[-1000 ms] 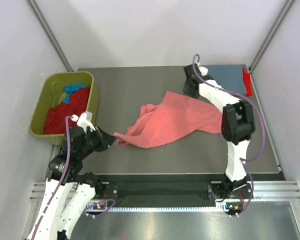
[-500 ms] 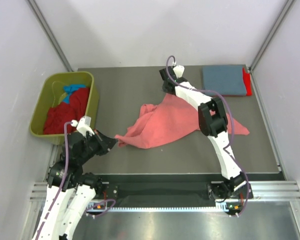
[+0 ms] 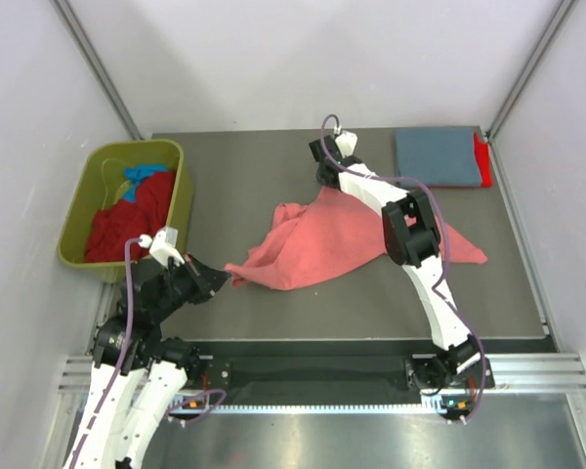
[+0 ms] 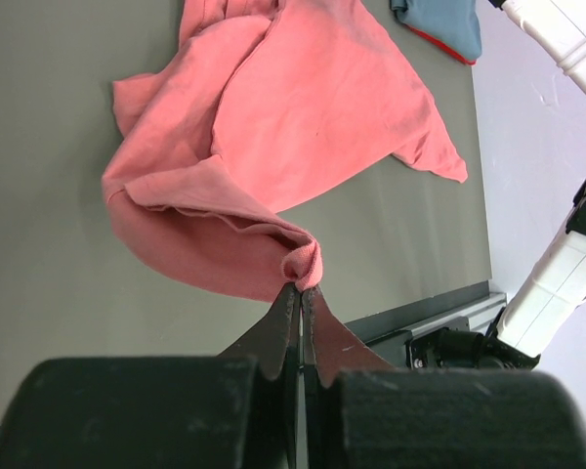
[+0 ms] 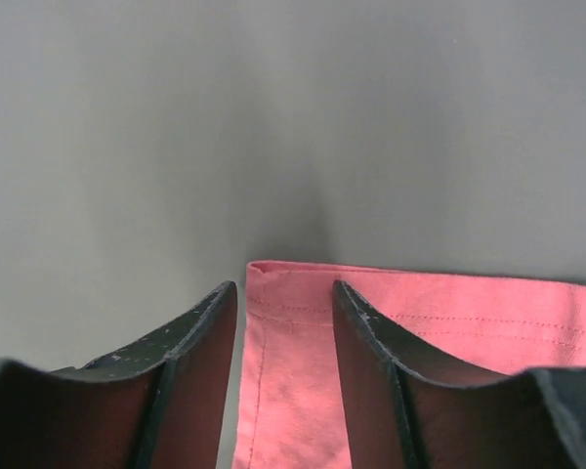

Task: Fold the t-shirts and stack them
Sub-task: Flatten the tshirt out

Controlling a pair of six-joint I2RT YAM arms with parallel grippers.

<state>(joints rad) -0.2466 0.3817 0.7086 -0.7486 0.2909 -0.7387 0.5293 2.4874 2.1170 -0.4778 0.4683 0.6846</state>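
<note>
I need to close my right gripper on the shirt's corner (image 5: pixel 285 293) now, because its fingers are down at the cloth. Closing now would hold it.
The large salmon-pink t-shirt (image 3: pixel 332 239) lies crumpled across the middle of the table. My left gripper (image 3: pixel 227 278) is shut on its near left edge (image 4: pixel 305 266), the cloth bunched at the fingertips. My right gripper (image 3: pixel 326 179) is open above the shirt's far corner (image 5: pixel 293 293), which lies between its two fingers (image 5: pixel 200 342). A folded grey-blue t-shirt (image 3: pixel 437 156) lies at the far right on a red one (image 3: pixel 482 159). Dark red (image 3: pixel 127 220) and bright blue (image 3: pixel 142 176) shirts fill the bin.
The olive-green plastic bin (image 3: pixel 181 195) stands at the table's left edge, close to my left arm. White walls enclose the table on the left, right and far sides. A metal rail (image 3: pixel 322 376) runs along the near edge.
My right arm has swung left from the folded stack to the pink shirt's far corner and lowered over it. My left gripper keeps its hold, shifted slightly right.
</note>
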